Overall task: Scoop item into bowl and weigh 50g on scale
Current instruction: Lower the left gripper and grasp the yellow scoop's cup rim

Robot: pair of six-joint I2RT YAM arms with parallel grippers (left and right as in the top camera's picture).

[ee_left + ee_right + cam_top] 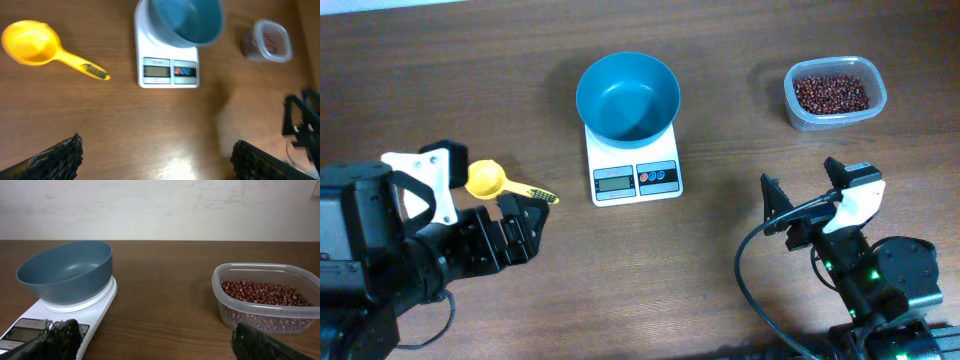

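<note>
Next, my left gripper grabs the yellow scoop by its bowl's rim (482, 196) (29, 63), which leaves the handle free for handing to my right gripper.
The blue bowl (627, 96) stands empty on the white scale (634, 170) at the table's middle. Dark red-brown beans (830, 93) fill a clear plastic tub (835, 118) at the back right. A yellow scoop (486, 180) lies left of the scale, bowl to the left, handle pointing right. My left gripper (522, 224) is open, just below the scoop's handle, holding nothing. My right gripper (805, 190) is open too, in front of the tub, with bare table between its fingers. The right wrist view shows the bowl (66, 271), the scale (95, 310) and the beans (262, 292) ahead.
In the left wrist view the scoop (35, 44) lies far left, the scale (167, 62) and bowl (192, 20) ahead, the tub (270, 40) to the right. The other arm (302, 122) shows at the right edge. A pale wall stands behind the table.
</note>
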